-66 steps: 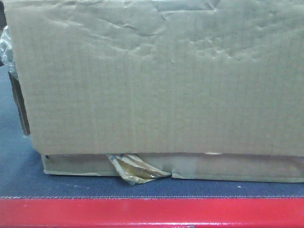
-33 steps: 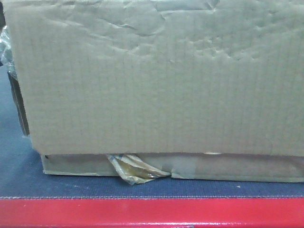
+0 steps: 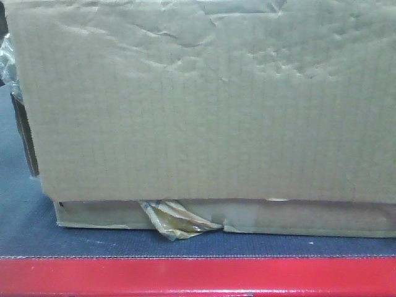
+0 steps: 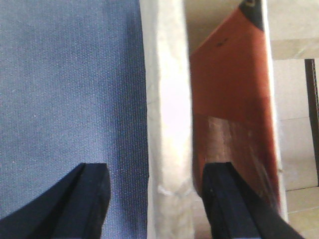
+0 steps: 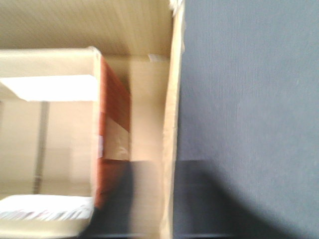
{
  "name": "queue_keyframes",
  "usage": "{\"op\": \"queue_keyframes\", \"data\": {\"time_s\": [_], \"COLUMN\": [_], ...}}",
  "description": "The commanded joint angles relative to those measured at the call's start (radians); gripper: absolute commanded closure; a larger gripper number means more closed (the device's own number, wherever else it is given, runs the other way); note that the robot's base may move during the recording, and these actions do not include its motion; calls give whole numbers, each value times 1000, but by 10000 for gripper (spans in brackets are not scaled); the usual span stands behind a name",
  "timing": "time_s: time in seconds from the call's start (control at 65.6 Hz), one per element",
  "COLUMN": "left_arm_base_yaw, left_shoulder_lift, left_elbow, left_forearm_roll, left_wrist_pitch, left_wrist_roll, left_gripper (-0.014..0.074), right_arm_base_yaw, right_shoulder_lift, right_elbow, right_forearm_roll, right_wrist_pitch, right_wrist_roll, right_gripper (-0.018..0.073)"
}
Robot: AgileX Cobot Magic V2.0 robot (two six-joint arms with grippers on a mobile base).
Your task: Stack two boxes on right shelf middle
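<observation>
I will next use my right gripper to pick up the large cardboard box by its side (image 5: 170, 129), so that I can stack it on the right shelf.
A large brown cardboard box (image 3: 204, 105) with a wrinkled face and peeling yellowish tape (image 3: 176, 223) fills the front view. It stands on the blue-grey felt platform (image 3: 25, 229). My left gripper (image 4: 159, 199) is open, its dark fingers astride the box's pale wall (image 4: 167, 99): one over the felt, one inside. A smaller box with an orange-red side (image 4: 229, 84) sits inside the large box and also shows in the right wrist view (image 5: 113, 114). My right gripper (image 5: 172, 209) is blurred, its dark fingers either side of the other wall (image 5: 172, 74). The steel shelf is out of view.
The platform has a red front edge (image 3: 198, 277) just below the box. Blue-grey felt lies outside the box on both sides (image 4: 65, 84) (image 5: 249, 74). A crumpled clear plastic scrap (image 3: 7, 65) shows at the box's left edge.
</observation>
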Motion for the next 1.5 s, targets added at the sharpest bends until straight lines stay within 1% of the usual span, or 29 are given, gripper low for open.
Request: {"op": "queue_keyframes", "data": {"time_s": [0.0,0.122,0.244,0.442,0.656,1.098,1.19,1.342,1.419,1.48], "left_arm_base_yaw": [-4,-4,-4,-4,-4,-4,-4,-4,-4,-4], "left_shoulder_lift": [-10,-10,-10,-10,-10,-10,-10,-10,-10,-10], "left_elbow": [3,3,3,3,3,3,3,3,3,3], "left_forearm_roll": [-4,-4,-5,-5,-5,-5,-5,-5,-11,-14], "left_wrist_pitch": [-3,-3,-3,-3,-3,-3,-3,-3,-3,-3], "left_wrist_roll": [-5,-5,-5,-5,-5,-5,-5,-5,-5,-9], "left_gripper": [279,279,279,279,279,279,279,279,284,311], "right_arm_base_yaw": [3,3,3,3,3,3,3,3,3,3], "right_shoulder_lift": [11,32,59,85,85,89,100,106,106,106], "right_elbow": [-8,-8,7,73,105,110,110,110,110,110], "right_forearm_roll": [-18,-10,30,30,30,30,12,8,1,-8], "right_wrist_pitch": [0,0,0,0,0,0,0,0,0,0], "right_wrist_roll": [-4,-4,-25,-25,-25,-25,-25,-21,-21,-19], "right_gripper": [202,222,241,241,241,250,324,484,599,688]}}
